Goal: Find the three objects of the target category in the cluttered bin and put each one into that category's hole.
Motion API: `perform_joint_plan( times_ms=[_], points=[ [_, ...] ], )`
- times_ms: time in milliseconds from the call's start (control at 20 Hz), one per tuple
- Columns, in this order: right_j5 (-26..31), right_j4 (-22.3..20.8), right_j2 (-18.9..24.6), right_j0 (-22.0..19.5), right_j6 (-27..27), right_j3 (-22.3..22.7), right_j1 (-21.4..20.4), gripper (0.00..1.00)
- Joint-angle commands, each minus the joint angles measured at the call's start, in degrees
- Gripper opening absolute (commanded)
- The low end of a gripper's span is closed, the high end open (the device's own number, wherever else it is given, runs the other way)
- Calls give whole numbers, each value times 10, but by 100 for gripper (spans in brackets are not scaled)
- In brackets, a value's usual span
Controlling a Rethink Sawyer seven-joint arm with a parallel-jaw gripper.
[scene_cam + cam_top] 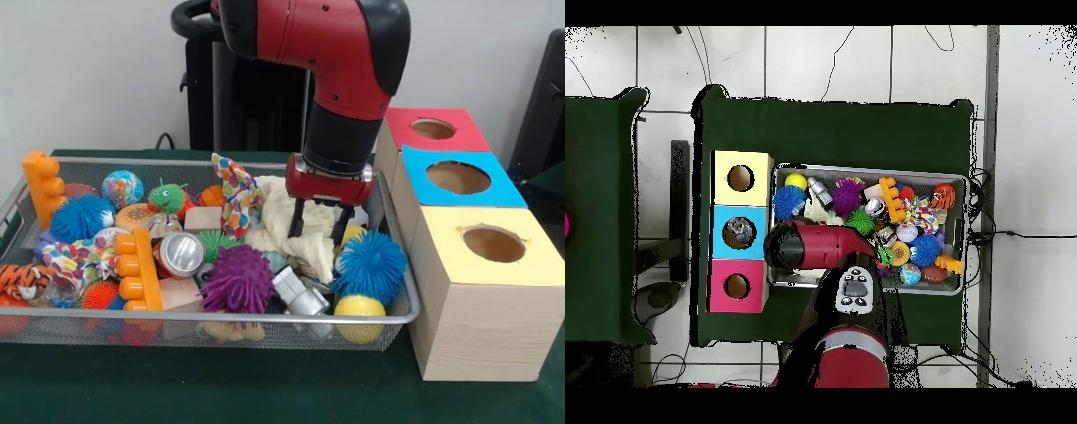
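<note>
Next, my gripper takes hold of the cream cloth by its raised, bunched fold (317,223), because the rest lies slack over the toys.
A wire mesh bin (265,319) is packed with toys. My gripper (320,224) hangs over the bin's right part with its two black fingers (297,217) spread apart, open, their tips down at a crumpled cream cloth (279,226). Nothing visible is clamped between them. Just right of the fingers sit a blue spiky ball (369,264) and a yellow ball (359,308). To the bin's right stand three boxes with round holes on top: red (433,129), blue (458,177) and yellow (493,244). In the overhead view the red arm (810,247) hides the gripper.
Also in the bin are a purple spiky ball (237,279), a silver can (181,253), orange plastic blocks (44,187), a patterned cloth (235,190) and a metal piece (298,294). From above, the boxes (740,232) line up left of the bin (966,230).
</note>
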Motion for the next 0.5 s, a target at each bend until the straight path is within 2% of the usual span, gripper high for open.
perform_joint_plan(
  times_ms=[50,450,500],
  points=[
    [-9,10,81,-26,69,15,51,100],
    [29,9,64,-11,68,-1,55,100],
    [32,9,63,-10,68,-3,56,0]
  ],
)
